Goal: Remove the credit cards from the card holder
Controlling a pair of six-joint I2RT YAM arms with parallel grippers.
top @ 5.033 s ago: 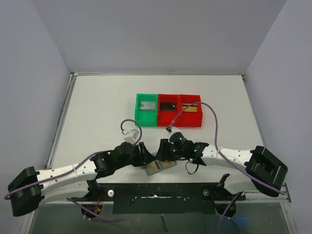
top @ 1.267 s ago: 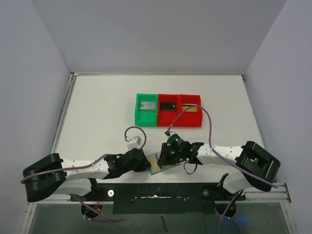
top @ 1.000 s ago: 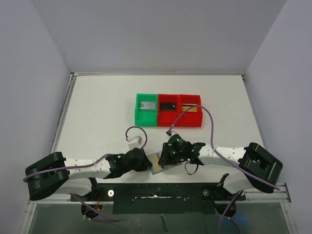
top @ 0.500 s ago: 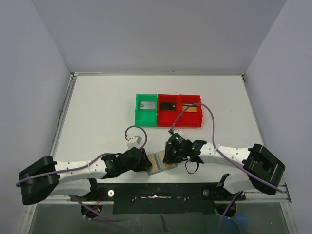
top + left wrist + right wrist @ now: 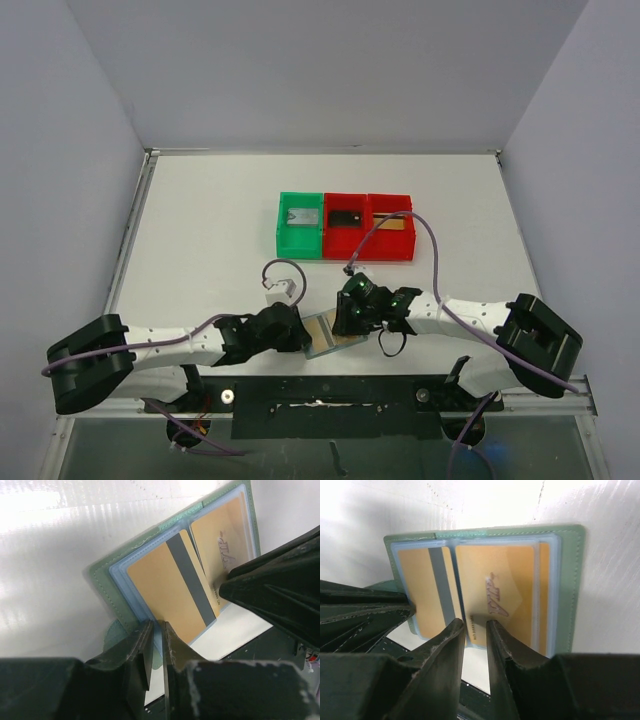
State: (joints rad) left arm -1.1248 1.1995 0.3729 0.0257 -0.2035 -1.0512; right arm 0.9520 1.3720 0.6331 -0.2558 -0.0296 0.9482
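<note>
My right gripper closes on the striped card now, since both fingers reach down astride the striped card's inner edge (image 5: 457, 592), beside the logo card.
The card holder (image 5: 322, 334) lies open near the table's front edge, green outside (image 5: 107, 585) with pale blue sleeves. Two gold credit cards sit in it: one with a grey stripe (image 5: 170, 590) and one with an embossed logo (image 5: 510, 580). My left gripper (image 5: 157, 625) is at the holder's left edge (image 5: 300, 335), its jaws closed to a thin gap with the sleeve's edge between them. My right gripper (image 5: 476, 624) stands over the striped card's inner edge (image 5: 347, 318), its fingers a little apart and the tips on either side of that edge.
A green bin (image 5: 300, 226) and two red bins (image 5: 346, 228) (image 5: 392, 226) stand in a row behind, each with something flat inside. A black strip (image 5: 320, 392) runs along the table's front edge, just below the holder. Purple cables loop above both wrists.
The left arm came down at the holder's left edge and its gripper closed on it. The right gripper edged slightly toward the back. The holder has stayed where it was.
</note>
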